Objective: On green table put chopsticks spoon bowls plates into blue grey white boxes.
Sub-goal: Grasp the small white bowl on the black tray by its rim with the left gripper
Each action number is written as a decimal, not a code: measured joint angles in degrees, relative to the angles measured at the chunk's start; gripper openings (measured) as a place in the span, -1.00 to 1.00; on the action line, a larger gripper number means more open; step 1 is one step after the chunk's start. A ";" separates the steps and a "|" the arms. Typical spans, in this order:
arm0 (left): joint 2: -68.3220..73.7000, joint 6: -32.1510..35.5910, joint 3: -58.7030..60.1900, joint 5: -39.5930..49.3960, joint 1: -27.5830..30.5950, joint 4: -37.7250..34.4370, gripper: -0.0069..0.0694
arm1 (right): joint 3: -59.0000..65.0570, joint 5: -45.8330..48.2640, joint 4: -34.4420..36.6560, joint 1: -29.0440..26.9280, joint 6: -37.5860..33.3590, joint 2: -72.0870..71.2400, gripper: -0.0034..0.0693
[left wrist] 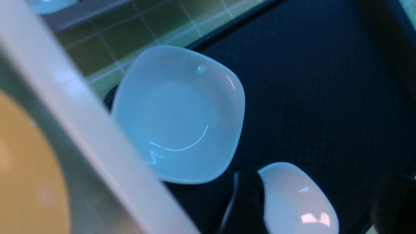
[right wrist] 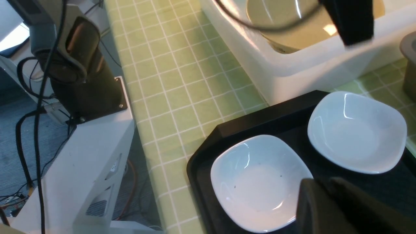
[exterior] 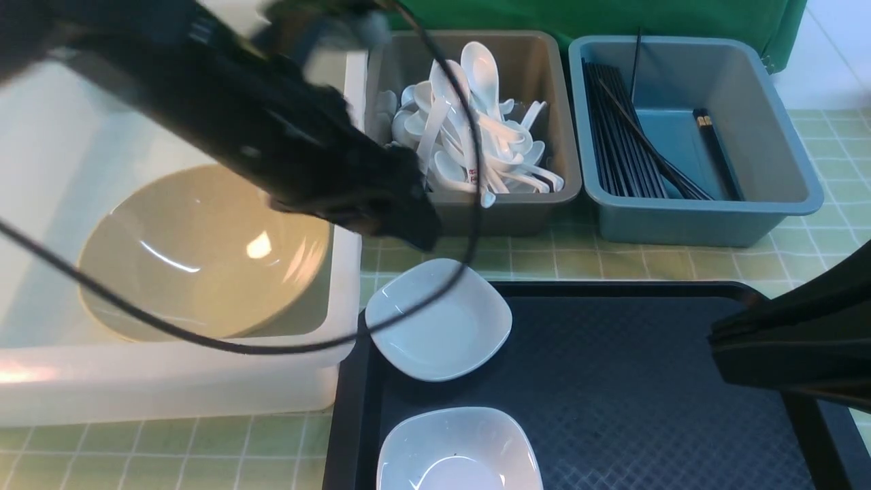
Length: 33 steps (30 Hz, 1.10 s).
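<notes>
My left gripper picks up the near bowl by its thin rim point(exterior: 467, 410) next, since the near bowl's broad body spreads too wide for my open fingers.
The tan bowl point(exterior: 204, 252) lies inside the white tub point(exterior: 170, 388) at the left. The grey box point(exterior: 551, 136) holds a heap of white spoons, and the spoon with red characters point(exterior: 474, 173) lies among them. Black chopsticks point(exterior: 626, 136) lie in the blue box point(exterior: 782, 156). Two white bowls point(exterior: 439, 320) point(exterior: 459, 449) rest on the black tray point(exterior: 612, 395). My left gripper point(exterior: 415, 228) hovers over the tub's right rim, above the far white bowl. It is open, its fingers point(left wrist: 247, 201) wide apart and empty. My right gripper point(exterior: 714, 347) hangs shut and empty over the tray's right side, well to the right of the near white bowl.
The two boxes stand in a row along the back of the green table point(exterior: 544, 258), close behind the tray. A green cloth point(exterior: 612, 13) hangs behind them. The left arm's cable point(exterior: 204, 337) loops over the tub and the far white bowl. The arm's base point(right wrist: 81, 71) stands past the table's edge.
</notes>
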 joint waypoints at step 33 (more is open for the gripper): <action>6.13 -2.66 -1.90 7.50 -2.53 8.73 -0.82 | 0.00 1.88 -0.05 0.00 0.19 0.00 -0.72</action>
